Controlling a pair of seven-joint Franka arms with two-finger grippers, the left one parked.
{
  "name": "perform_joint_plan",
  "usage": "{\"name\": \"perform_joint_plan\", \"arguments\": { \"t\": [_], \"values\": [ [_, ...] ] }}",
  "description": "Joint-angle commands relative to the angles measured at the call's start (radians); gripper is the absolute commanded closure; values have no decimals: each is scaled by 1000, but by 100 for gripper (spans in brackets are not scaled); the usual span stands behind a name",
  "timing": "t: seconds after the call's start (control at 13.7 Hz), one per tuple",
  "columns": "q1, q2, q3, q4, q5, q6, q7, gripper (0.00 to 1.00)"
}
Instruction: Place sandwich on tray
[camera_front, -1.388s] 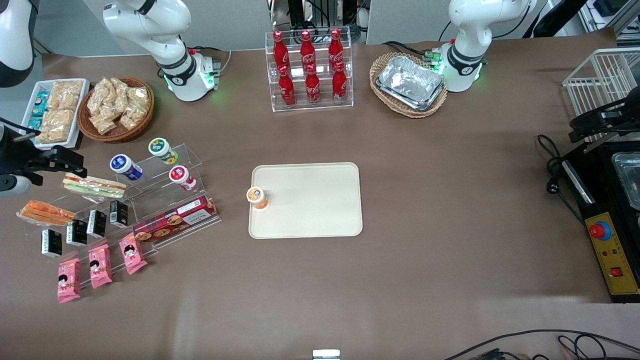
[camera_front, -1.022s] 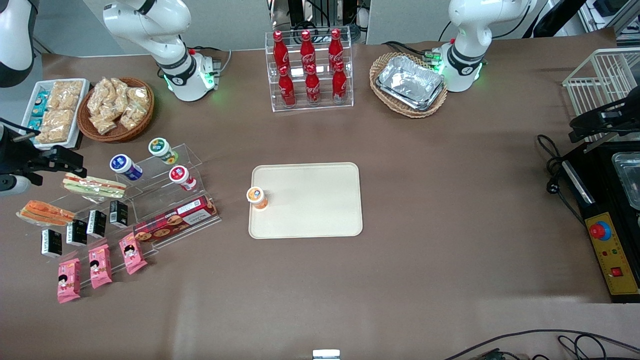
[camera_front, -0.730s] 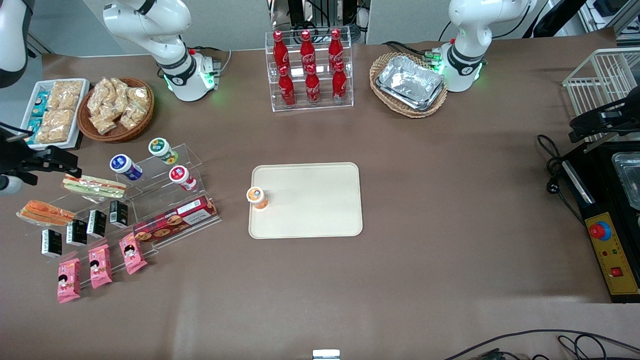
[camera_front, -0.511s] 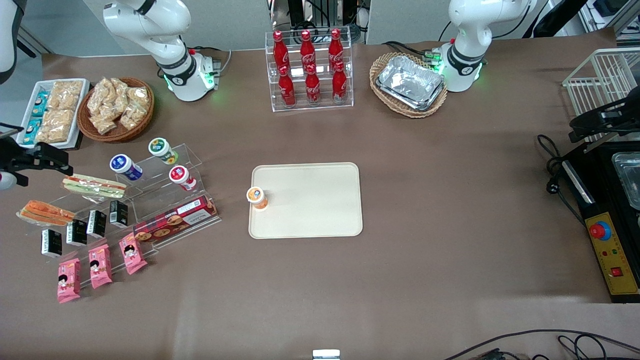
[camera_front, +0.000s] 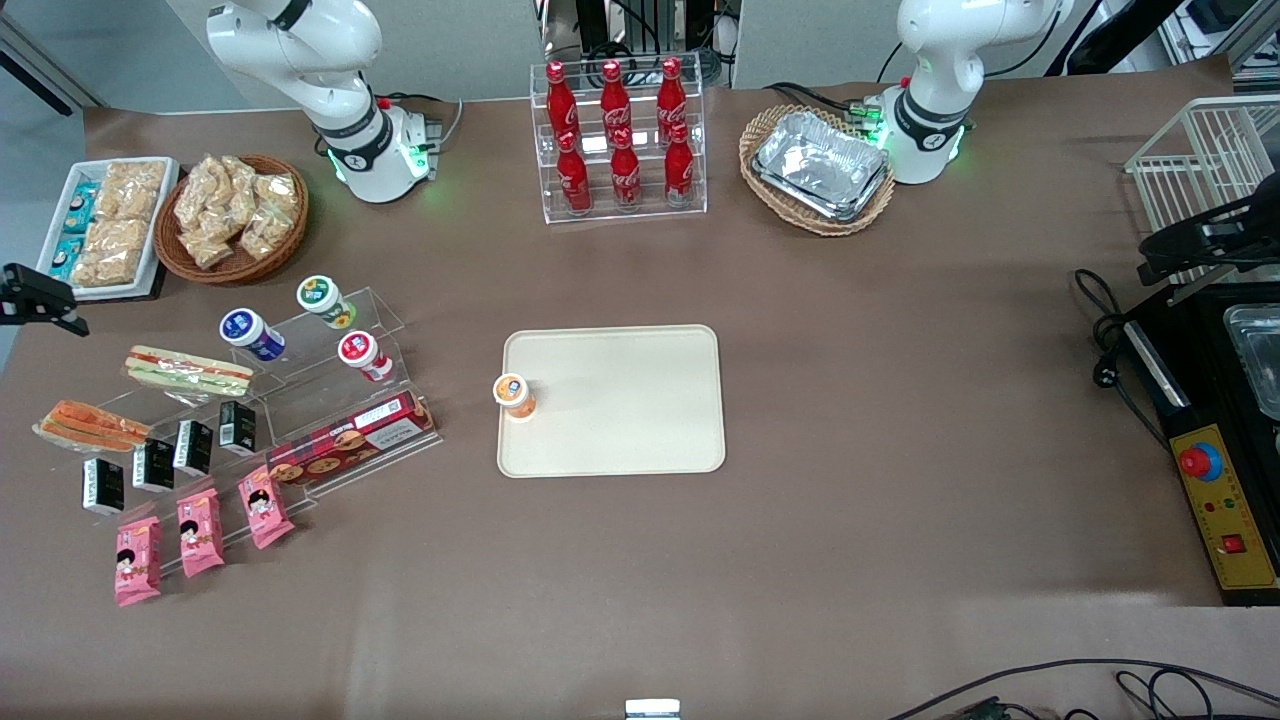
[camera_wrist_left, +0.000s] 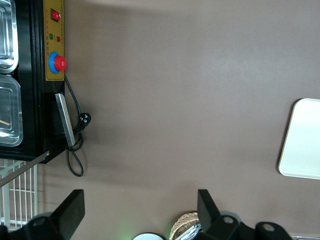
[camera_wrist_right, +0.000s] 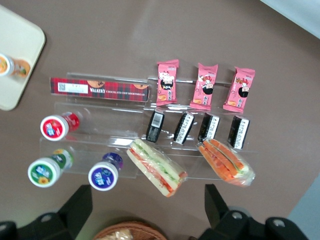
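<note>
The robot's right gripper should next grab the orange-filled sandwich (camera_front: 92, 427) by its end farthest from the tray, so that it can place the sandwich on the tray (camera_front: 618, 402).
The sandwich (camera_front: 90, 425) with orange filling lies in clear wrap on the acrylic display stand at the working arm's end of the table; it also shows in the right wrist view (camera_wrist_right: 226, 161). The cream tray (camera_front: 640, 400) lies flat at the table's middle, and one corner shows in the right wrist view (camera_wrist_right: 15, 50). My right gripper (camera_wrist_right: 149, 210) is open and empty, high above the stand. In the front view only a black part of the gripper (camera_front: 40, 297) shows at the picture's edge, farther from the camera than the sandwich.
An orange-lidded cup (camera_front: 513, 393) stands on the tray's edge. A green-and-red sandwich (camera_front: 188, 371), three lidded cups (camera_front: 340, 300), black cartons (camera_front: 160, 462), a biscuit box (camera_front: 350, 440) and pink packets (camera_front: 200, 530) share the stand. A snack basket (camera_front: 235, 218) and white snack tray (camera_front: 105, 225) lie nearby.
My right gripper has drawn away from the green-and-red sandwich toward the working arm's end of the table; all but a black part of the gripper has left the front view. Nothing on the table moved.
</note>
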Motion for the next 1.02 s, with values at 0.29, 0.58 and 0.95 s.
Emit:
{"name": "perform_joint_plan", "arguments": {
  "t": [0.29, 0.58, 0.95],
  "values": [
    [-7, 45, -96, 5, 10, 101, -470, 0],
    [-29, 79, -96, 5, 12, 158, -683, 0],
    [-115, 143, -96, 5, 52, 214, -827, 0]
  ]
}}
